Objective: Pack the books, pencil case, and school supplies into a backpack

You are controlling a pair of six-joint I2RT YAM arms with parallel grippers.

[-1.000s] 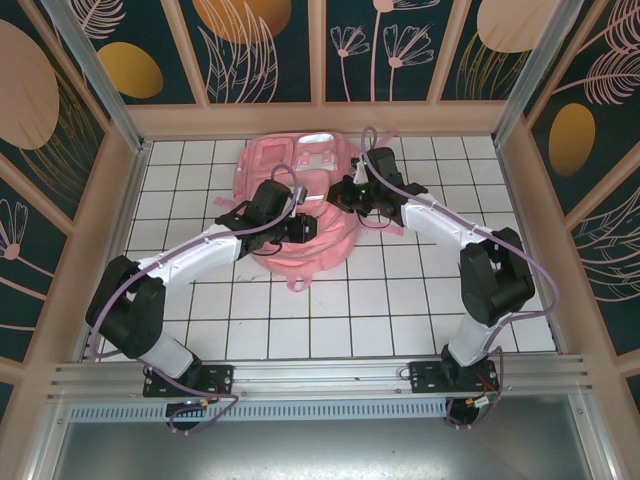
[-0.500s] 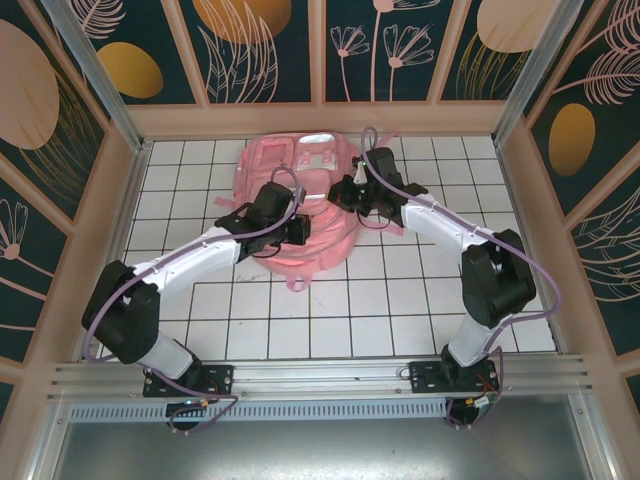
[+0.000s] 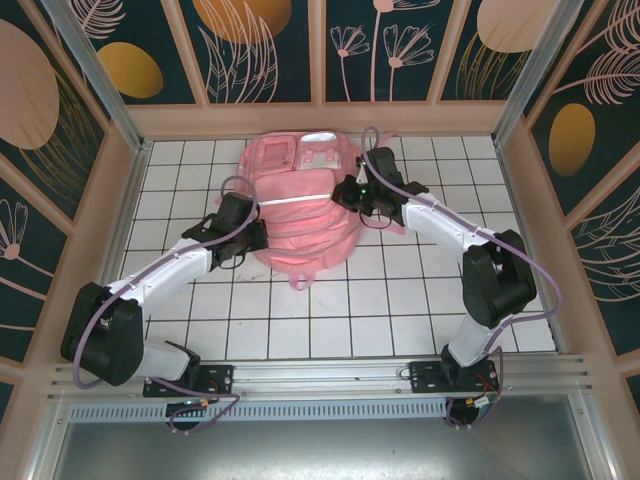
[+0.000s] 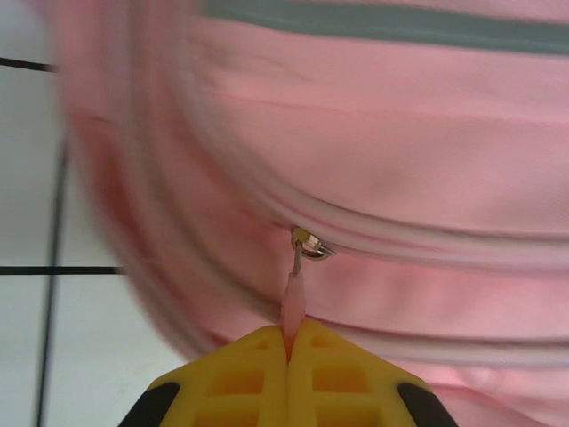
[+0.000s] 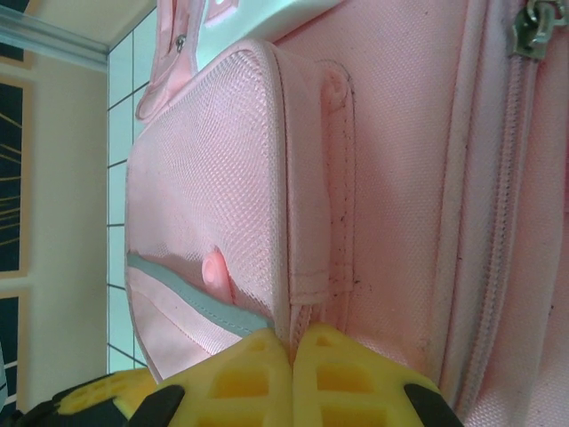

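Observation:
The robot's left gripper should keep holding the zipper's pink pull tab and move it about 6 cm outward before letting it go, because the metal slider point(image 4: 310, 245) is still short of the end of the pale strip on the curve of the zipper.
The pink backpack point(image 3: 300, 215) lies flat at the middle back of the tiled table, a pale strip across its front. My left gripper point(image 3: 258, 237) is at its left edge, shut on the pink zipper pull point(image 4: 292, 302) that hangs from a metal slider point(image 4: 310, 245); the gripper point(image 4: 289, 342) sits just below the backpack's zipper line. At the right edge, my right gripper point(image 3: 347, 190) is shut on a fabric seam of the backpack point(image 5: 213, 160), its tips point(image 5: 292, 342) pinching beside a front pocket. Books, pencil case and school supplies are out of view.
A white tiled table point(image 3: 330, 310) lies in front of the backpack. Wooden side walls point(image 3: 112, 215) and a back wall close the cell in. A metal rail point(image 3: 320, 378) runs along the near edge. A pink loop point(image 3: 298, 283) sticks out at the backpack's near end.
My left gripper has travelled left from the backpack's middle to its left edge, drawing the zipper pull along. The backpack's front now lies shut and smooth. The right gripper has stayed put.

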